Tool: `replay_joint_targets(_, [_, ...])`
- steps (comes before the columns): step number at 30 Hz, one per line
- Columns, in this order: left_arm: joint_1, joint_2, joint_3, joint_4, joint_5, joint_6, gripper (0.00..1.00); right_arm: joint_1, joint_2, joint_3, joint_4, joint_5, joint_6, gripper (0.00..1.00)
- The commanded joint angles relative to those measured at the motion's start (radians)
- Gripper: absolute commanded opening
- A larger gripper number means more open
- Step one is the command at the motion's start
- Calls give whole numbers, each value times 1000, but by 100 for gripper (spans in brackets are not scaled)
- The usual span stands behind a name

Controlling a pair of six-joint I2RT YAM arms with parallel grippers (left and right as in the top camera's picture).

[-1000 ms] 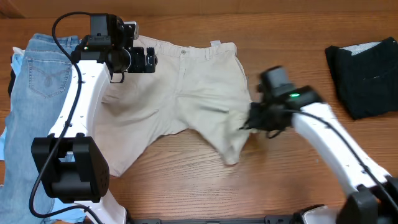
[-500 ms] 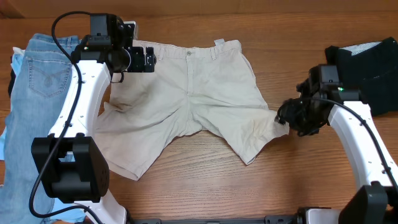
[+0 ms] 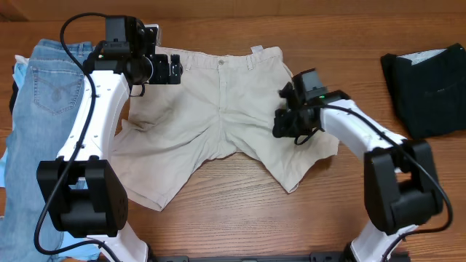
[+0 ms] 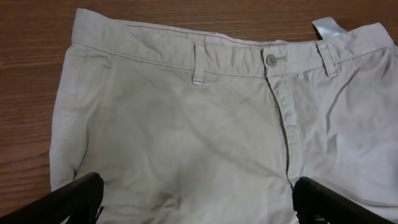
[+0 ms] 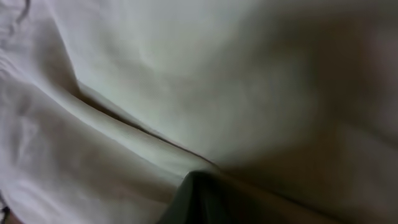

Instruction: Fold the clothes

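The left gripper grips the beige khaki shorts (image 3: 218,124) by the waistband's end next, opposite the right gripper's leg, to turn and fold them.
The beige khaki shorts (image 3: 218,124) lie spread flat in the middle of the table, waistband away from me, white waist label (image 3: 253,50) at the top. My left gripper (image 3: 173,69) hovers open over the waistband's left end. In the left wrist view both fingers (image 4: 198,202) stand wide apart above the cloth (image 4: 186,124). My right gripper (image 3: 287,125) is pressed down on the shorts' right leg. The right wrist view shows only close cloth (image 5: 155,74) and one dark blurred shape at the bottom, so its jaws cannot be read. The jeans and the black garment lie apart.
Light-blue denim jeans (image 3: 36,109) lie along the table's left side under the left arm. A black folded garment (image 3: 426,87) lies at the right edge. Bare wooden table (image 3: 233,211) shows in front of the shorts.
The right gripper dragged the shorts' right leg out to the right, spreading it flat, then moved back left onto that leg. The left arm has not moved.
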Motion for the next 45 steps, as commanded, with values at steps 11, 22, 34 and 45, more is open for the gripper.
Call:
replay_joint_targets(11, [7,8,19,2,-3,9,100,-53,155,9,266,242,114,4])
replay_joint_targets(22, [2,8,19,-30,4,31,100,-196,185,86,684,351,74,39])
replay_joint_targets(34, [61,226,19,295,-74,177,100,-104,28,554,-256,113,-73,100])
replay_joint_targets(45, [65,433,20,379,-73,194,74,95,26,554,-336,89,-71,100])
